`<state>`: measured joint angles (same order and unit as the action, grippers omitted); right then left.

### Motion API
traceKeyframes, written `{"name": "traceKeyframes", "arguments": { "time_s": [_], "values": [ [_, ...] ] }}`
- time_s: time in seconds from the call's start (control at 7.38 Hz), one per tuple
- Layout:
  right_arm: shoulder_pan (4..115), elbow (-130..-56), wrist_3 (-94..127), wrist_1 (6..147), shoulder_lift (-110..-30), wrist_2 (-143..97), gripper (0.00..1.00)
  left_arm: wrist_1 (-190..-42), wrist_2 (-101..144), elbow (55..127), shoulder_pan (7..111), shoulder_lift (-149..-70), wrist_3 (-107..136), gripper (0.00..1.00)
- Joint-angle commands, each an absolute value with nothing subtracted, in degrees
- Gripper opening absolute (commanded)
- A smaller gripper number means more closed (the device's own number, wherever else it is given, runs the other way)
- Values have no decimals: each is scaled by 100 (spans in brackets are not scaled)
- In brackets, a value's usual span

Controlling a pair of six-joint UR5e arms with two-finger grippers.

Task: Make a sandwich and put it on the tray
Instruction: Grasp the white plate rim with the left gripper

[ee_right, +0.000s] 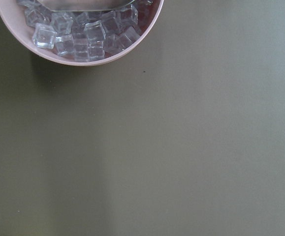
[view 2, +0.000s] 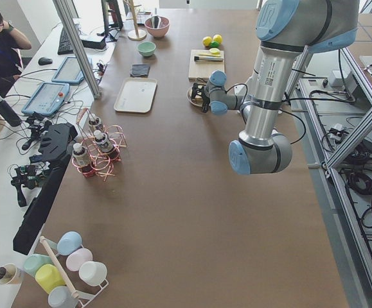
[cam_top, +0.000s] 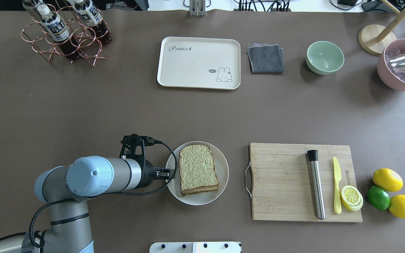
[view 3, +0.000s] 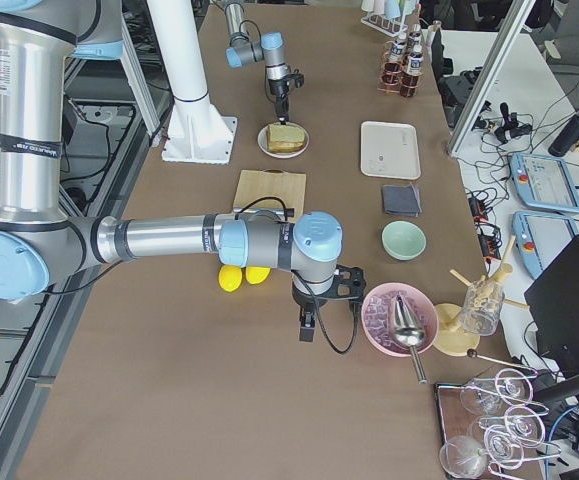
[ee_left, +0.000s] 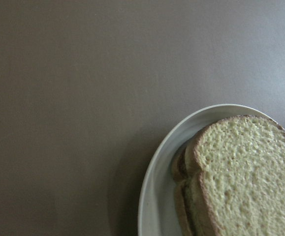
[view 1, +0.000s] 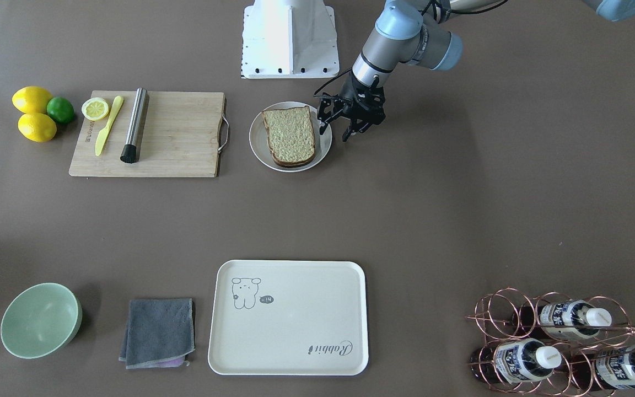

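The plate should be grabbed next by its bare rim (view 1: 328, 143) with my left gripper, to bring the sandwich over to the tray (view 1: 295, 331).
The sandwich (view 1: 290, 135) lies on a round white plate (view 1: 257, 144): two tan speckled bread slices with dark crusts, stacked. It also shows in the overhead view (cam_top: 198, 169) and the left wrist view (ee_left: 245, 177). No egg shows. My left gripper (view 1: 335, 131) hangs open and empty beside the plate's rim, on my left of the sandwich. The cream tray (view 1: 295, 331) with the "Rabbit" script lies bare at the table's far side (cam_top: 188, 66). My right gripper (view 3: 307, 326) shows only in the exterior right view, next to a pink bowl; I cannot tell whether it is open or shut.
A wooden cutting board (cam_top: 283, 182) holds a steel rod, a yellow knife and a lemon half. Lemons and a lime (cam_top: 378, 197) lie beside it. A grey cloth (cam_top: 265, 58), green bowl (cam_top: 325, 57), pink ice bowl (cam_top: 399, 66) and bottle rack (cam_top: 65, 35) line the far edge.
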<state>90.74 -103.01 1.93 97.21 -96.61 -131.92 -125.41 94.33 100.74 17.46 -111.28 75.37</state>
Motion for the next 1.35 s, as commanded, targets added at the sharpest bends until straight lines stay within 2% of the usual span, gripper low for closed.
{"name": "traceKeyframes", "arguments": {
  "time_s": [0.0, 0.14, 0.27, 0.41, 0.54, 1.22],
  "values": [
    [9070, -10292, 193, 9721, -9659, -13192, 100, -12551, 9431, 10028, 1723, -11153, 7532, 66],
    [9070, -10301, 193, 9721, -9659, -13192, 100, -12551, 9439, 10037, 1723, -11153, 7532, 66],
    [9070, -10292, 193, 9721, -9659, -13192, 100, -12551, 9439, 10028, 1723, -11188, 7532, 49],
    [9070, -10301, 193, 9721, -9659, -13192, 100, -12551, 9431, 10028, 1714, -11197, 7532, 18],
    [9070, -10292, 193, 9721, -9659, -13192, 100, -12551, 9431, 10028, 1714, -11197, 7532, 0],
    [9070, -10292, 193, 9712, -9659, -13201, 100, -12499, 9510, 10037, 2011, -11424, 7585, 0]
  ]
}}
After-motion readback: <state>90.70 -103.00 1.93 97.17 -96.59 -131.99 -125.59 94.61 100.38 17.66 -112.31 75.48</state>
